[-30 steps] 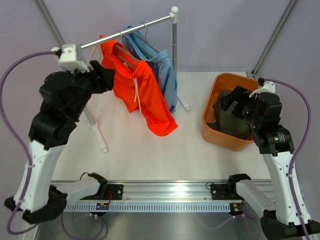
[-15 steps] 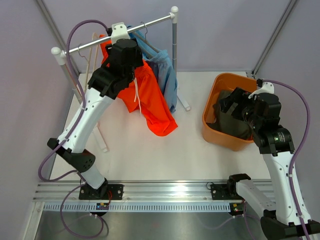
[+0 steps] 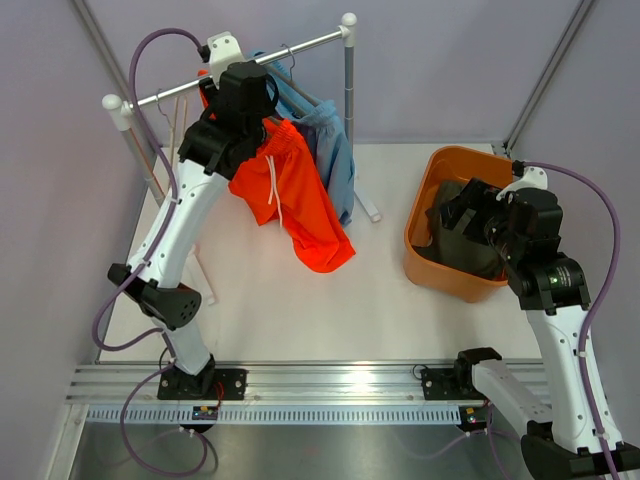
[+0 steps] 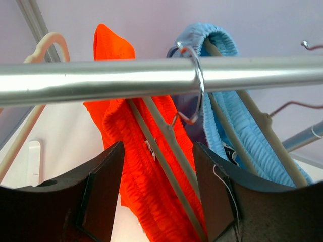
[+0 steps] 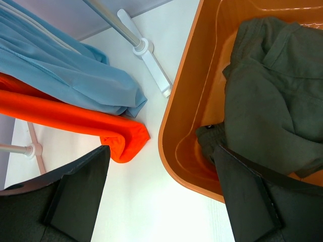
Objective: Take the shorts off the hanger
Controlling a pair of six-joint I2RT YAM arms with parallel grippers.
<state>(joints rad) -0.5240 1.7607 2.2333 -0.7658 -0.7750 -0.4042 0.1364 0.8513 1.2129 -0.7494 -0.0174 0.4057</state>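
Note:
My left gripper grabs the orange shorts' hanger by the arm beside its hook next. Hook and waistband stay free to unhook it and remove the shorts.
The orange shorts hang on a hanger whose hook loops over the metal rail. The light blue shorts hang just behind them, blue shorts on their own hanger. My left gripper is up at the rail; its left gripper is open, fingers either side of the orange waistband and hanger arm. The dark olive shorts lie in the orange bin. My right gripper hangs open over the bin's near rim, holding nothing.
An empty cream hanger hangs on the rail to the left. The rack's upright post and its foot stand between the shorts and the bin. The orange shorts' lower tip rests on the white table.
My left arm has swung from the rail's left end to its middle, bringing the open gripper up to the orange shorts' hanger. The right arm has not moved.

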